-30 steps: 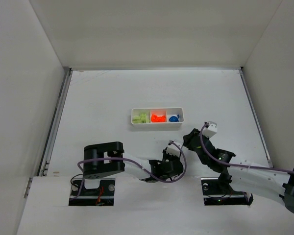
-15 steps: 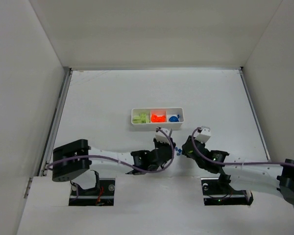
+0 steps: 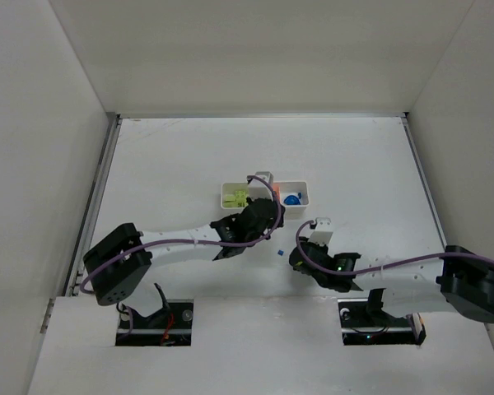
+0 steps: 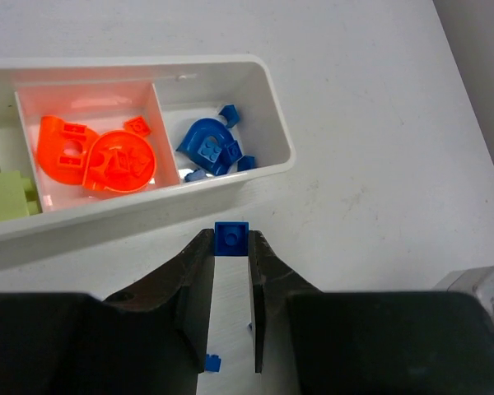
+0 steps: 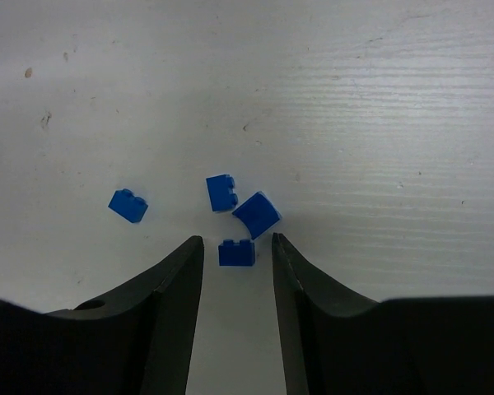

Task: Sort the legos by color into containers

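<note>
The tiny blue lego would fall short, outside the near side of the tray, if I opened my left gripper now. My left gripper needs to move it about 6 cm outward and about 6 cm down, to the tray's blue section, before letting go.
My left gripper (image 4: 230, 244) is shut on a tiny blue lego (image 4: 231, 234) at its fingertips, just in front of the white tray's (image 4: 277, 145) near wall by the blue compartment. The tray holds blue pieces (image 4: 209, 148), orange pieces (image 4: 99, 156) and lime green ones (image 4: 3, 194), each colour in its own compartment. My right gripper (image 5: 237, 244) is open and low over the table, with one blue brick (image 5: 236, 253) between its fingertips. Three more blue legos (image 5: 257, 214) (image 5: 221, 192) (image 5: 128, 206) lie just beyond. In the top view the left gripper (image 3: 260, 216) partly covers the tray (image 3: 306, 196).
White walls enclose the table, with a metal rail (image 3: 95, 206) along its left side. The two arms lie close together near the table's middle; part of the right arm's wrist (image 4: 480, 288) shows at the edge of the left wrist view.
The left gripper closed on a blue lego and carried it from near the front edge up to the tray. The right gripper swung left and down over the loose blue legos.
</note>
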